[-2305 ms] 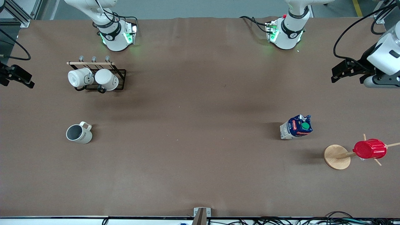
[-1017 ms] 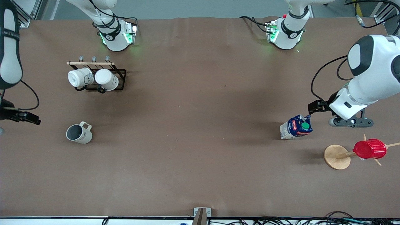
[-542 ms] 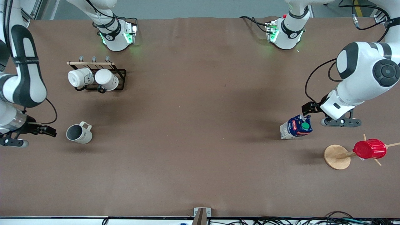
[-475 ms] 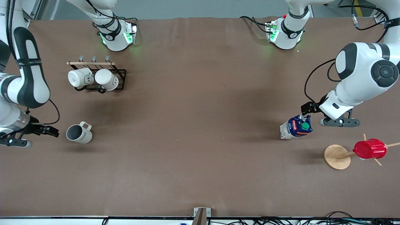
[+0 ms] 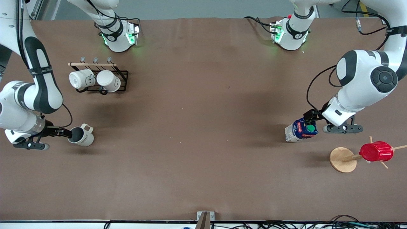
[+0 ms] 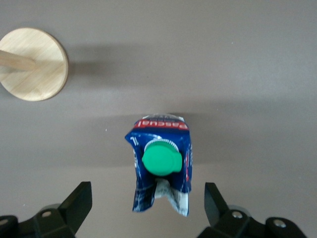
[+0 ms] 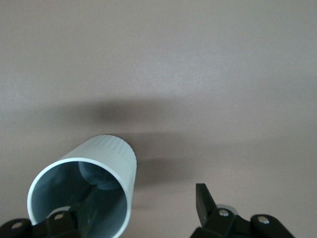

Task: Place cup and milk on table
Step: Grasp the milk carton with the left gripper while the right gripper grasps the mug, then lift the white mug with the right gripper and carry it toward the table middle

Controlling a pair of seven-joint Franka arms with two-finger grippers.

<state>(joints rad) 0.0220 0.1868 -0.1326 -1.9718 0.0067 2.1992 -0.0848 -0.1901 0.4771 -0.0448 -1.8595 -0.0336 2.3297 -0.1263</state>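
Note:
My right gripper pinches the cup (image 7: 114,153) by the side at its open rim (image 7: 127,198) next, then places it on the table.
The cup (image 5: 81,136), cream-white with a dark grey inside, stands on the brown table (image 5: 203,127) toward the right arm's end. My right gripper (image 5: 65,132) is open at its rim. In the right wrist view one finger is inside the cup (image 7: 114,153) and the other outside, so the gripper (image 7: 146,196) straddles the wall. The milk (image 5: 301,129) stands upright toward the left arm's end. My left gripper (image 5: 309,118) is open over its gabled top. In the left wrist view the fingers flank the carton (image 6: 161,158), and the gripper (image 6: 147,210) does not touch it.
A black wire rack (image 5: 122,73) with two white mugs stands farther from the front camera than the cup. A wooden peg stand (image 5: 342,159) carrying a red ribbed cup (image 5: 376,151) stands beside the milk, nearer the table's end; its base shows in the left wrist view (image 6: 33,64).
Both arms came in from the table's ends and lowered. The right gripper reached the cup's rim, and the left gripper came over the milk's top. Cup and milk have not moved.

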